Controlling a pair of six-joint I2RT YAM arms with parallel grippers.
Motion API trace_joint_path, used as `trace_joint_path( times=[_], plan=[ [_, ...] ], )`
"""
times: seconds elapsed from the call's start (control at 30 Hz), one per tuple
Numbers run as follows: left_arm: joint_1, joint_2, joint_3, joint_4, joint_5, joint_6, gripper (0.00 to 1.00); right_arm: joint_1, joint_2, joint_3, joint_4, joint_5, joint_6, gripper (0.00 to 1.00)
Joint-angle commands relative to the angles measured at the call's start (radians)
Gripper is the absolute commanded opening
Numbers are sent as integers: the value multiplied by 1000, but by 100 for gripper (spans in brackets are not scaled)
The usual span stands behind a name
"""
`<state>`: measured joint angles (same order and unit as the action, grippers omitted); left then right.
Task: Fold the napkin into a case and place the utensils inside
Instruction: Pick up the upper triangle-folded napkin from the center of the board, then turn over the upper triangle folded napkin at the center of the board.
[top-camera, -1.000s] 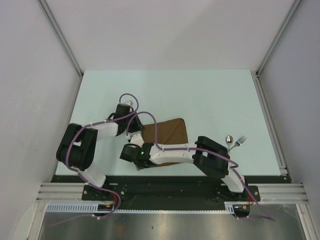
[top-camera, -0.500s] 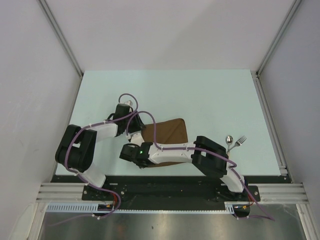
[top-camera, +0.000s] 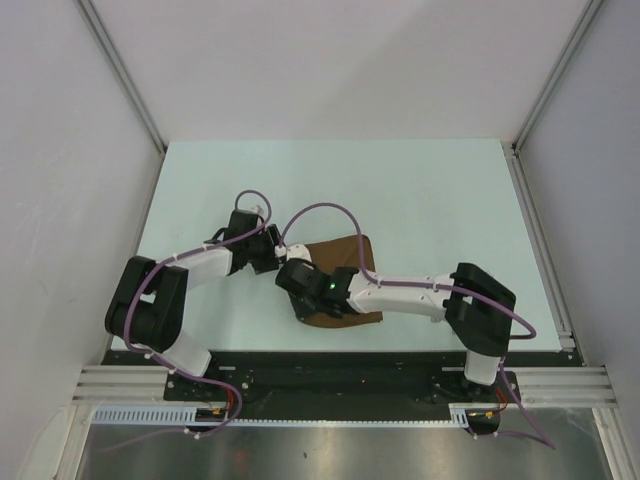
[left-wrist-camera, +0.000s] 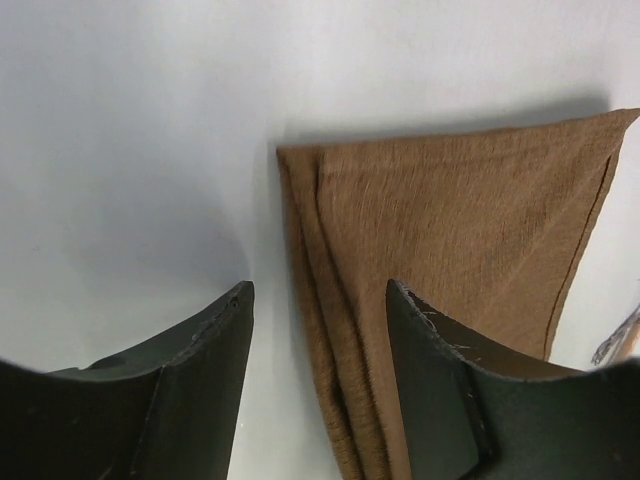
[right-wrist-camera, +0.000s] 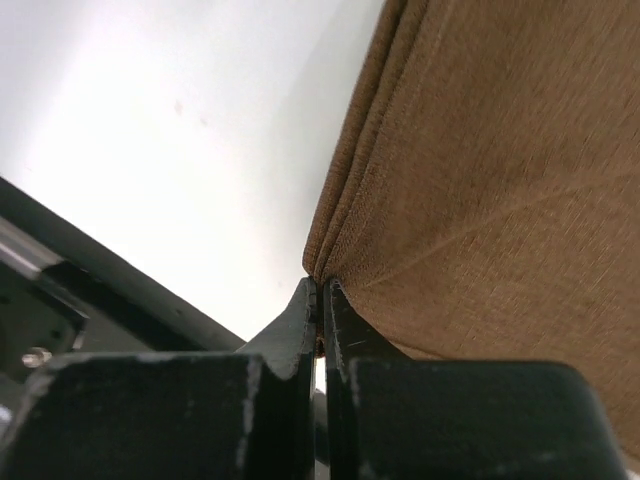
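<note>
My left gripper grabs the napkin's folded edge near its far corner (left-wrist-camera: 312, 222) next, opposite my right gripper, to turn the napkin over.
The dark-brown napkin (top-camera: 345, 262) lies folded on the table, partly under my right forearm. My right gripper (top-camera: 298, 284) is shut on the napkin's near-left corner; in the right wrist view the layered cloth (right-wrist-camera: 500, 180) runs into the closed tips (right-wrist-camera: 320, 283). My left gripper (top-camera: 272, 256) is open at the napkin's left side. In the left wrist view its fingers (left-wrist-camera: 318, 292) straddle the folded left edge of the napkin (left-wrist-camera: 450, 220) without pinching it. The utensils are hidden; my right elbow (top-camera: 482, 300) covers the spot at the right.
The pale green table (top-camera: 400, 190) stretches back to white walls on three sides. A black rail (top-camera: 340, 362) runs along the near edge by the arm bases. Purple cables loop above both wrists.
My right gripper closed on the napkin's near-left corner and carried it up and right, narrowing the cloth. Its elbow swung right over the utensils. My left gripper opened wider.
</note>
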<state>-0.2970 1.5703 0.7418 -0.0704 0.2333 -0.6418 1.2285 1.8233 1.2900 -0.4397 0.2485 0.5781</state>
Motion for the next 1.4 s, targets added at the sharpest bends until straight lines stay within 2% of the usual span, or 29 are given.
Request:
trace_joint_path(
  times=[0.0,0.4,0.63,0.73,0.83,0.87,0.93,1.0,1.1,1.37],
  plan=[
    [1,-41,-15,7,38,-67,60,-32,-55,-34,134,-98,-37,0],
    [1,48,28,34,27,-76,57,-44,-96,-61,154,-129,-32,0],
    [7,103,64,40,-11,-71,47,-53,-117,-80,156,-126,-30,0],
    [13,114,62,46,-20,-68,37,-58,-125,-87,159,-127,-29,0],
    [24,105,56,66,-9,-68,18,-61,-128,-86,157,-130,-40,0],
    [28,94,53,66,-9,-67,7,-58,-128,-83,157,-133,-44,0],
    [42,32,53,52,-25,-55,0,-52,-128,-67,156,-146,-67,0],
    [58,-28,60,-6,-22,-42,0,-28,-116,-38,160,-167,-83,0],
    [139,-165,79,-95,20,-24,0,17,-56,75,151,-212,-107,0],
    [360,-522,244,-412,32,122,0,109,139,492,232,-480,-104,0]
  ],
)
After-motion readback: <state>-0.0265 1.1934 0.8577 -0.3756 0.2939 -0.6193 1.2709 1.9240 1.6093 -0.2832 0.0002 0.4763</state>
